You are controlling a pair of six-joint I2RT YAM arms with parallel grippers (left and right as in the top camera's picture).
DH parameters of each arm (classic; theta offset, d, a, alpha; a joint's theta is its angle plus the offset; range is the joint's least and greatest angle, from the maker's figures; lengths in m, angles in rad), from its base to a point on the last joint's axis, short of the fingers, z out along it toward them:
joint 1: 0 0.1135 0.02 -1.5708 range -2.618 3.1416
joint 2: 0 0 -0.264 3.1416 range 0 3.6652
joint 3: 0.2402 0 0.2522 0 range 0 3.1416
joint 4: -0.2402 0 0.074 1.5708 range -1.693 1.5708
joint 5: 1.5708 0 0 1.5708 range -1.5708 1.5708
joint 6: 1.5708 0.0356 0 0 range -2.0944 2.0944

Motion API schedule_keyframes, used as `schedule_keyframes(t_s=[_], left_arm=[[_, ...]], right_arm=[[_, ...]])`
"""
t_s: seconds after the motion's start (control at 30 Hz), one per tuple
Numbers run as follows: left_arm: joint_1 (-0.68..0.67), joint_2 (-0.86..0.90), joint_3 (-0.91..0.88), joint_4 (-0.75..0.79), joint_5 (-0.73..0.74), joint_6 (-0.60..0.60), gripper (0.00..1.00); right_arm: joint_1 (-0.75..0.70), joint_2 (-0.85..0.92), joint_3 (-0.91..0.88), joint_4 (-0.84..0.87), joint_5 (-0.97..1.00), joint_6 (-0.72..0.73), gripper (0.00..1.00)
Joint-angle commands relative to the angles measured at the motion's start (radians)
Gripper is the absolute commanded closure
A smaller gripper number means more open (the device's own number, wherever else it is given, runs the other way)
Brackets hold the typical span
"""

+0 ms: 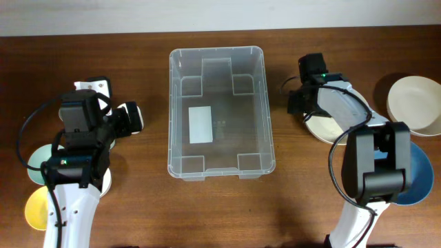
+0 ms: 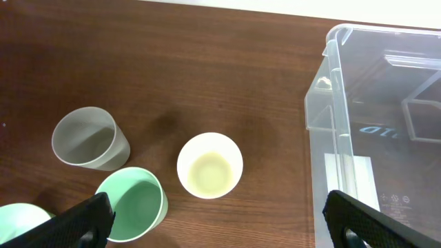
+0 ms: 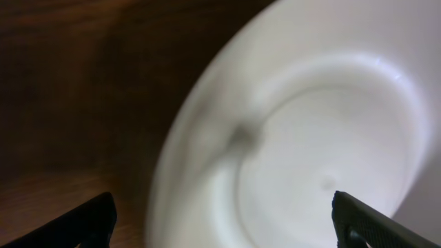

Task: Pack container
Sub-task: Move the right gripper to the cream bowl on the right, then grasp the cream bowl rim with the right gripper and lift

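Observation:
Next, my right gripper grabs the white bowl (image 1: pixel 326 127) (image 3: pixel 303 138) by its rim on the side nearest the clear plastic container, keeping it open-side up to pack inside.
The clear plastic container (image 1: pixel 218 50) stands in the middle of the table with a white label on its base and nothing in it. Its left wall shows in the left wrist view (image 2: pixel 332 103). My left gripper (image 1: pixel 135 117) is open and empty, left of the container. In its wrist view the open jaws (image 2: pixel 220 231) hang above a cream cup (image 2: pixel 210 165), a green cup (image 2: pixel 134 203) and a grey cup (image 2: pixel 89 138). My right gripper (image 1: pixel 298 103) is open, close over a white bowl (image 1: pixel 322 128), which fills its wrist view (image 3: pixel 310 138) between the jaws (image 3: pixel 224 227).
A second white bowl (image 1: pixel 414 103) sits at the far right, with a blue plate (image 1: pixel 417 178) in front of it. A mint bowl (image 1: pixel 36 162) and a yellow bowl (image 1: pixel 36 207) lie at the left, partly under my left arm.

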Motion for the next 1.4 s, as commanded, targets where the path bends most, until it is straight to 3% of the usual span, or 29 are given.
schedule_keyframes(t_s=[0.0, 0.3, 0.5, 0.6, 0.7, 0.8, 0.97, 1.13, 1.37], left_arm=[[-0.005, 0.005, 0.021, 0.004, -0.003, -0.011, 0.01], [-0.005, 0.005, 0.021, 0.004, -0.003, -0.011, 0.01], [-0.005, 0.005, 0.021, 0.004, -0.003, -0.011, 0.01], [-0.005, 0.005, 0.021, 0.004, -0.003, -0.011, 0.01], [-0.005, 0.005, 0.021, 0.004, -0.003, -0.011, 0.01], [-0.005, 0.005, 0.021, 0.004, -0.003, -0.011, 0.0], [-0.005, 0.005, 0.021, 0.004, -0.003, -0.011, 0.01], [-0.005, 0.005, 0.021, 0.005, -0.003, -0.011, 0.01], [-0.005, 0.005, 0.021, 0.015, -0.003, -0.01, 0.01]], right_arm=[[0.004, 0.039, 0.02, -0.004, 0.055, 0.005, 0.05], [0.003, 0.061, 0.019, 0.008, 0.077, 0.005, 0.22], [0.003, 0.089, 0.019, 0.011, 0.08, 0.005, 0.42], [0.004, 0.092, 0.019, 0.015, 0.08, 0.005, 0.45], [0.004, 0.092, 0.019, 0.023, 0.08, 0.005, 0.56], [0.004, 0.092, 0.019, 0.031, 0.08, 0.005, 0.73], [0.004, 0.092, 0.019, 0.05, 0.08, 0.005, 0.87], [0.005, 0.092, 0.022, 0.079, 0.08, 0.005, 0.96], [0.008, 0.069, 0.116, 0.036, 0.02, -0.072, 0.96]])
